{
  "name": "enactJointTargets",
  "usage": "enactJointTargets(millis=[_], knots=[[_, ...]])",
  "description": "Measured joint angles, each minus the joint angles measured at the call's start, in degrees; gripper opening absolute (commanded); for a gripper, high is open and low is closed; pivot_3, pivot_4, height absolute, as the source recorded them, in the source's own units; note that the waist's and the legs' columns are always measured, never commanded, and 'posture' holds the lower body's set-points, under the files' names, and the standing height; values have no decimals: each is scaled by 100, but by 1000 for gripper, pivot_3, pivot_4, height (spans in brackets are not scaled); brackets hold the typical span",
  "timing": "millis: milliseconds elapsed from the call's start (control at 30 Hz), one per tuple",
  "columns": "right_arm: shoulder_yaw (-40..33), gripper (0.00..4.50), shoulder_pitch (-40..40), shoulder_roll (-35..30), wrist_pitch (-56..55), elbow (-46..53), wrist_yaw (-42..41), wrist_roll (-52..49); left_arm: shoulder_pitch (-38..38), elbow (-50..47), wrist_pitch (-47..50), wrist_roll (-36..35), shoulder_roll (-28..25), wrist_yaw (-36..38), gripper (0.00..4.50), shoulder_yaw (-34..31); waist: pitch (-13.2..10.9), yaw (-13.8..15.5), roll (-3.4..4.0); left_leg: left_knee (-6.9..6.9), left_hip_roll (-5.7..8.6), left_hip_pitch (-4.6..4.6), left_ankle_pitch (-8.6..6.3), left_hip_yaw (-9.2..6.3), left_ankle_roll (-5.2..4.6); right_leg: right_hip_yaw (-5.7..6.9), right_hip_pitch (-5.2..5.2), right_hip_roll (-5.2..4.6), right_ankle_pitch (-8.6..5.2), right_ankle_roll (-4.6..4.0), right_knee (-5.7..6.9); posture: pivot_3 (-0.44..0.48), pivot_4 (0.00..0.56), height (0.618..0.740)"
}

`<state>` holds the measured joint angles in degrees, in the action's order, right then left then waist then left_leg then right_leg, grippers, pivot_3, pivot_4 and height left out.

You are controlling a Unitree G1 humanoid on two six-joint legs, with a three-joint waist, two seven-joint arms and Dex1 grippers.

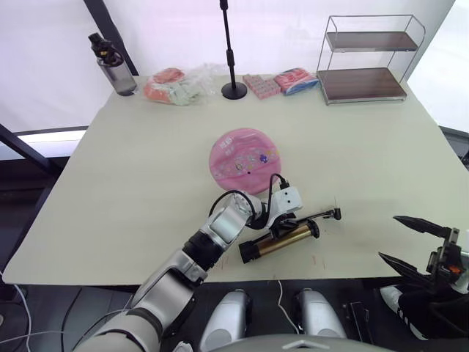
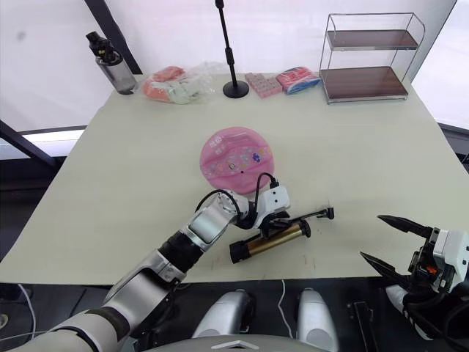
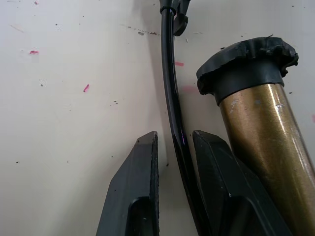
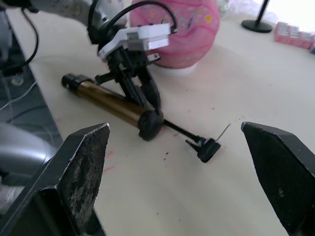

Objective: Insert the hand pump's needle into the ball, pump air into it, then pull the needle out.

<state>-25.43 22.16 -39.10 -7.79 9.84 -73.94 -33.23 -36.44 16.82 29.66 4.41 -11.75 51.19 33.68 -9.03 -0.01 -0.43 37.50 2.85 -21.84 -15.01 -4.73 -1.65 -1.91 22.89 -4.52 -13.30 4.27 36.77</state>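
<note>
My right gripper is going to need to hold the needle by its black fitting (image 4: 208, 150) next, because the thin needle (image 4: 224, 132) is bare and pointed.
The pink ball (image 1: 245, 160) with small stickers sits round on a white ring at the middle of the table. In front of it lies the hand pump (image 1: 282, 243), a gold cylinder with black caps. Its thin black hose (image 3: 171, 98) runs out to the right and ends in a black fitting with the needle (image 4: 224, 131) pointing up. My left gripper (image 3: 174, 140) is down beside the pump's right cap, open, one finger on each side of the hose with a small gap. My right gripper (image 1: 388, 237) hangs wide open over the table's front right part, holding nothing.
Along the table's far edge stand a water bottle (image 1: 113, 66), a plastic bag of packets (image 1: 176, 86), a black microphone stand (image 1: 233, 89), pink-blue packets (image 1: 282, 82) and a two-tier wire shelf (image 1: 366, 62). The table's front edge (image 1: 344, 277) runs beneath my right gripper.
</note>
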Motion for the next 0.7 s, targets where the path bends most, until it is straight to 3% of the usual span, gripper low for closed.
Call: enactJointTargets(millis=[367,500,700], knots=[[21,4500,-293,-335,121,-7,-64,72,-160,213,150,94,146,147,1244,62,2,80,-2,2,4,0,0,-7,-1,6,-7,-4,-4,5,-1,0,150,740],[21,4500,-390,-336,134,-127,-37,75,-195,275,142,126,145,162,105,51,3,75,-2,2,4,7,-1,-12,-1,13,-20,-4,-5,6,-5,0,150,740],[31,4500,-472,-307,119,-243,-34,105,-195,352,73,130,203,148,105,46,4,79,0,2,5,7,-1,-17,-1,17,-23,-5,-5,6,-5,0,150,740]])
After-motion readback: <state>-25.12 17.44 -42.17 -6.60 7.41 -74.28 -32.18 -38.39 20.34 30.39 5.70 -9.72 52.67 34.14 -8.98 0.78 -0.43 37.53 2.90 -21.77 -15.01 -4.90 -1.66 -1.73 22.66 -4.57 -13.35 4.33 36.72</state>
